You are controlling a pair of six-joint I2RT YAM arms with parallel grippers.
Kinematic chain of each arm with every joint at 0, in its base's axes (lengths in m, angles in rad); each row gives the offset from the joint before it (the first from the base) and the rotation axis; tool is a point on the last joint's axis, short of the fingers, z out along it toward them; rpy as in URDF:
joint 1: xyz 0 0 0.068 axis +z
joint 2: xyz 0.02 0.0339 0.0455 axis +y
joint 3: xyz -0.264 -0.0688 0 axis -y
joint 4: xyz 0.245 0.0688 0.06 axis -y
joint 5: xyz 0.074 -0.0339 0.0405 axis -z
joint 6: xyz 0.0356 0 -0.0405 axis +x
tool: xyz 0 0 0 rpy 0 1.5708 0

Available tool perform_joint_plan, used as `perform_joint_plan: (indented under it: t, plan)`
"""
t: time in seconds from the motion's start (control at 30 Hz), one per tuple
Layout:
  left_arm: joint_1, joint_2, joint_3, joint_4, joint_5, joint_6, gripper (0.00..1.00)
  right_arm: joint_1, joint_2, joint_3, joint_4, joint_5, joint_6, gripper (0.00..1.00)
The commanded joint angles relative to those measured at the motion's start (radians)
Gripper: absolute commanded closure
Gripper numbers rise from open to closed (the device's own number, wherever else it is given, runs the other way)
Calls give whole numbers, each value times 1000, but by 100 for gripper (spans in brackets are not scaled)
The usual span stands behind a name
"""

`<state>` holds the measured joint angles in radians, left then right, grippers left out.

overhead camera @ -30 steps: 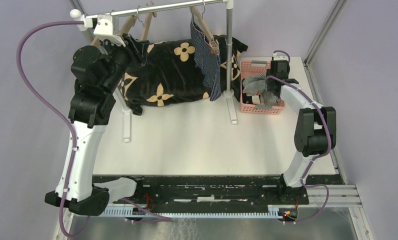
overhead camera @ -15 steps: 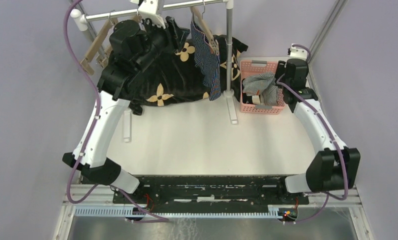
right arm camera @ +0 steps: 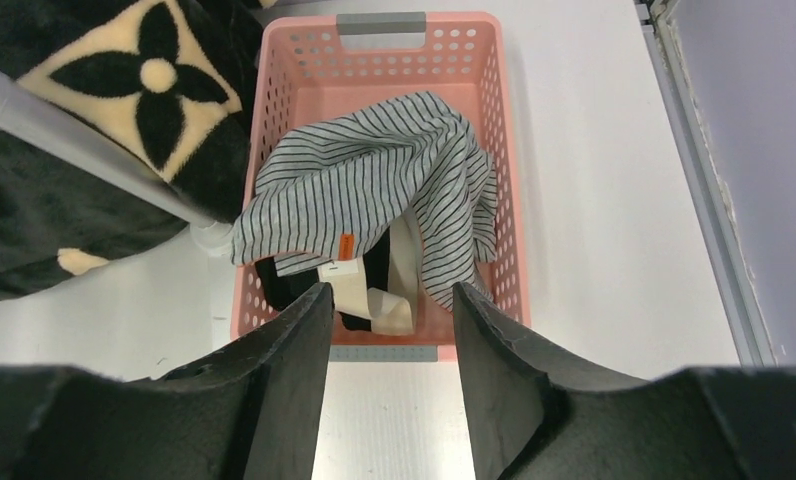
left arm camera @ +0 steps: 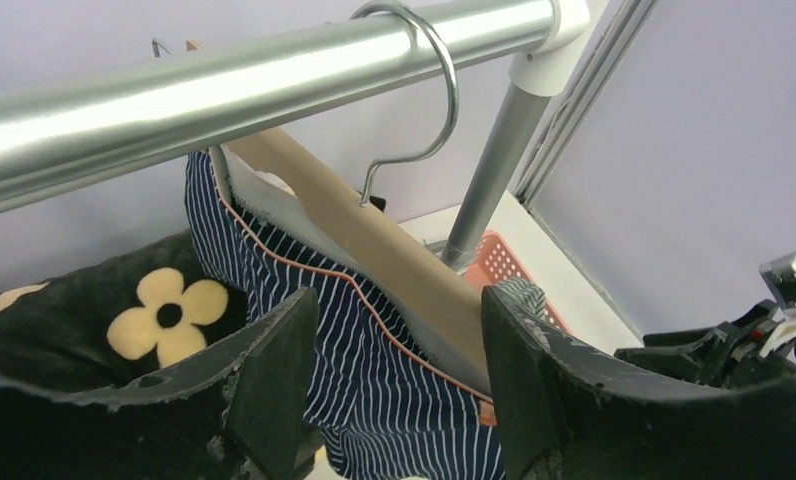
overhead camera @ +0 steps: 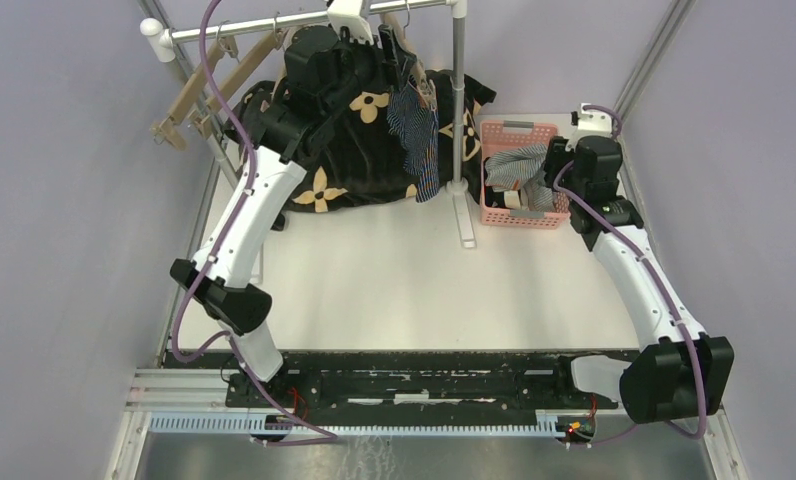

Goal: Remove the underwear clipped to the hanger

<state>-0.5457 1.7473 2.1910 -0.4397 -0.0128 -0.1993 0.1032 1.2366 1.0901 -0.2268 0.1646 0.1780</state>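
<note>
The wooden hanger should be grabbed next by its near end [overhead camera: 420,77] [left arm camera: 448,308] with my left gripper, so its hook and far end stay free. Then the underwear can be removed.
Navy underwear [overhead camera: 417,140] with thin light stripes hangs clipped to a wooden hanger [left arm camera: 374,240] on the rail. My left gripper [left arm camera: 399,300] is open up at that hanger. Its fingers [left arm camera: 274,350] stand on either side of the navy underwear [left arm camera: 394,390] and the hanger's lower arm, gripping nothing. Grey-white striped underwear [right arm camera: 374,190] lies in the pink basket [right arm camera: 384,20] over black underwear [right arm camera: 284,285]. My right gripper [right arm camera: 389,295] hangs open and empty above the basket's near end.
A big black cloth with tan flowers [overhead camera: 334,150] lies under the rail [overhead camera: 274,22]. The rack's right post [overhead camera: 459,110] stands between the cloth and the pink basket [overhead camera: 522,218]. Bare wooden hangers [overhead camera: 194,100] hang at the rail's left end. Walls close in on both sides.
My left arm swung right along the rail, from the bare hangers to the navy underwear's hanger, and its jaws widened. My right arm rose higher above the basket.
</note>
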Motion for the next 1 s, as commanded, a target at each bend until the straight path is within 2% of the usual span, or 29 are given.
perform_joint_plan:
  t: [0.0,0.3,0.7,0.97]
  plan:
    - [-4,-5,26,123,26,-67,32,9,-42,-12,48,-38,-8,45]
    - [-4,24,-2,184,24,-101,29,55,-28,-20,62,-37,-31,48]
    - [-3,64,0,97,-82,-70,30,77,-47,-21,65,-10,-48,48]
    - [-4,39,-59,94,-149,-42,40,87,-51,-19,57,0,-54,50]
